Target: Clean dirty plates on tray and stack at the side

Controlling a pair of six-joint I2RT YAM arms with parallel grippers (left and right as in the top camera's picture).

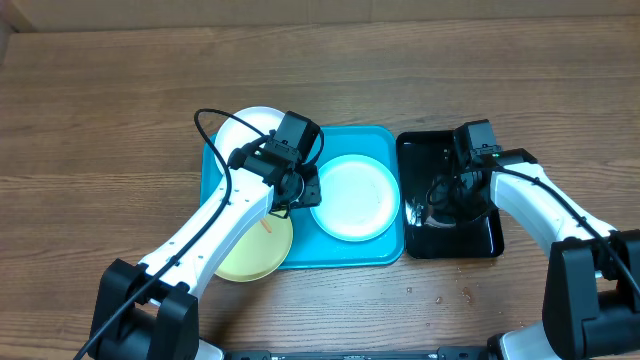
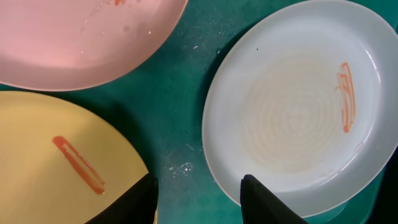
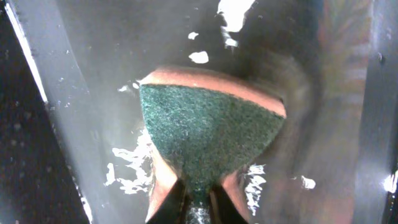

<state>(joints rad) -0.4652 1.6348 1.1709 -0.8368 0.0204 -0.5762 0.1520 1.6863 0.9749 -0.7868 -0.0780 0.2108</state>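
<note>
I should grip the mint-blue plate (image 1: 355,197) next with my left gripper, by its rim nearest the yellow-green plate. Its smeared side then stays open for the sponge to clean.
The turquoise tray (image 1: 345,255) holds the mint-blue plate (image 1: 355,197). The white plate (image 1: 250,125) lies at its far left corner and the yellow-green plate (image 1: 250,255) over its near left edge. My left gripper (image 1: 300,188) hovers open and empty above the tray (image 2: 180,106). In the left wrist view its fingers (image 2: 199,199) sit between the yellow-green plate (image 2: 56,162) and the pale plate (image 2: 298,112); both carry orange smears. The white plate (image 2: 81,37) looks pinkish there. My right gripper (image 3: 198,202) is shut on a green sponge (image 3: 208,118).
The glossy black tray (image 1: 480,240) stands right of the turquoise tray; its wet floor (image 3: 93,74) has white foam flecks. My right gripper (image 1: 440,195) is inside it. Bare wooden table surrounds both trays.
</note>
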